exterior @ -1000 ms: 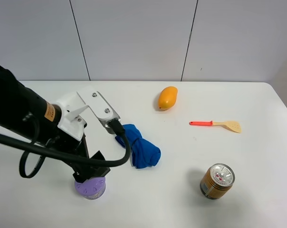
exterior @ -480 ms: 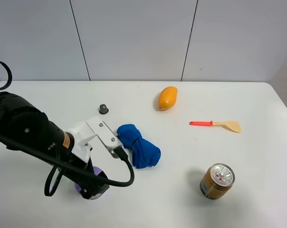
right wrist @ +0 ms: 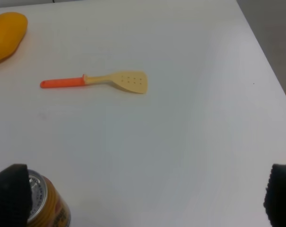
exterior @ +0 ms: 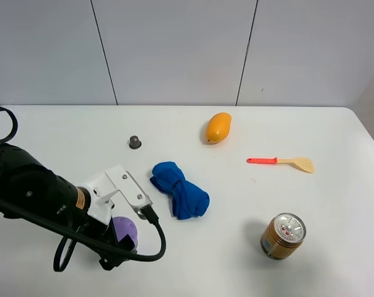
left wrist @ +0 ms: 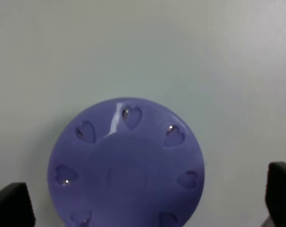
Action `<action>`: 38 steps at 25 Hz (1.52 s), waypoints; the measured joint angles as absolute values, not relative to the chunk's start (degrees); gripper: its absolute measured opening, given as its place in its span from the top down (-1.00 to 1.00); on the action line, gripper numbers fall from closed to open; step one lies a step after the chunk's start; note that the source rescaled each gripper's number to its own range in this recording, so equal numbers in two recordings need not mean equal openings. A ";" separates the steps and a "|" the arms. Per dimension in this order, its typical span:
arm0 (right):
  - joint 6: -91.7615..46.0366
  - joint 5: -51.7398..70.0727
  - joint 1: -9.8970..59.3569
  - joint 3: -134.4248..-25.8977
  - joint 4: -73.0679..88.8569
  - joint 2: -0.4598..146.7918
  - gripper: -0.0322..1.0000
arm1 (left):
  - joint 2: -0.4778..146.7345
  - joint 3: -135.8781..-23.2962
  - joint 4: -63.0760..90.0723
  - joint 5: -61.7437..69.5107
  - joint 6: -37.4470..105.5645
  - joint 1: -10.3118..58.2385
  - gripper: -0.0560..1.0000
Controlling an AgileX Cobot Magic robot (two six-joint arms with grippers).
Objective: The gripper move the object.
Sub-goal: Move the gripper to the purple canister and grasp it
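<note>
My left gripper goes lower before it closes on the container. Its fingers hover above the small-looking purple lid (left wrist: 126, 168), with tabletop showing on either side.
The object, a squat round container with a lilac-purple dimpled lid (exterior: 125, 228), stands on the white table (exterior: 249, 204) near the front left. My left gripper (exterior: 117, 249) hangs right over it. In the left wrist view the lid (left wrist: 126, 163) fills the middle, and the left gripper (left wrist: 145, 201) is open, with a black fingertip (left wrist: 11, 204) on each side and a gap to the lid. My right gripper (right wrist: 145, 198) is open and empty above the table near the gold can (right wrist: 44, 203); it does not show in the exterior view.
A blue cloth (exterior: 181, 190) lies just right of the left arm. A tiny grey cap (exterior: 135, 142), a mango (exterior: 218, 127) and an orange-handled spatula (exterior: 281, 162) lie further back. The gold can (exterior: 283, 235) stands front right.
My left arm has dropped lower and drawn toward the front left, uncovering the grey cap. The purple container stays in about the same spot under the gripper.
</note>
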State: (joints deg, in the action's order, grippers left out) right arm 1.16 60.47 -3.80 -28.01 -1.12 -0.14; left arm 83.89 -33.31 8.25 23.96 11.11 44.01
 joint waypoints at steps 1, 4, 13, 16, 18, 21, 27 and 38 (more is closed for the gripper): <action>1.16 60.47 -3.80 -28.01 -1.12 -0.14 -1.00 | 83.89 -33.15 8.25 23.85 11.11 44.01 -1.00; 1.16 60.47 -3.80 -28.01 -1.12 -0.14 -1.00 | 83.89 -33.03 8.25 22.35 11.11 44.01 -1.00; 1.16 60.47 -3.80 -28.01 -1.12 -0.14 -1.00 | 83.85 -30.98 8.25 19.39 11.11 44.01 -1.00; 1.16 60.47 -3.80 -28.01 -1.12 -0.14 -1.00 | 84.00 -30.98 8.25 18.18 11.11 44.01 -1.00; 1.16 60.47 -3.80 -28.01 -1.12 -0.14 -1.00 | 84.90 -30.98 8.25 17.85 11.11 44.01 -1.00; 1.16 60.47 -3.80 -28.01 -1.12 -0.14 -1.00 | 87.42 -30.98 8.25 17.03 11.11 44.01 -1.00; 1.16 60.47 -3.80 -28.01 -1.12 -0.14 -1.00 | 91.38 -30.98 8.05 15.45 11.11 44.01 -1.00; 1.16 60.47 -3.80 -28.01 -1.12 -0.14 -1.00 | 94.28 -31.03 7.84 12.14 11.11 44.01 -1.00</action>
State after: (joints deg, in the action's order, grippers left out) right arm 1.16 60.47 -3.80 -28.01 -1.12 -0.14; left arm 94.28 -31.03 7.84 12.14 11.11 44.01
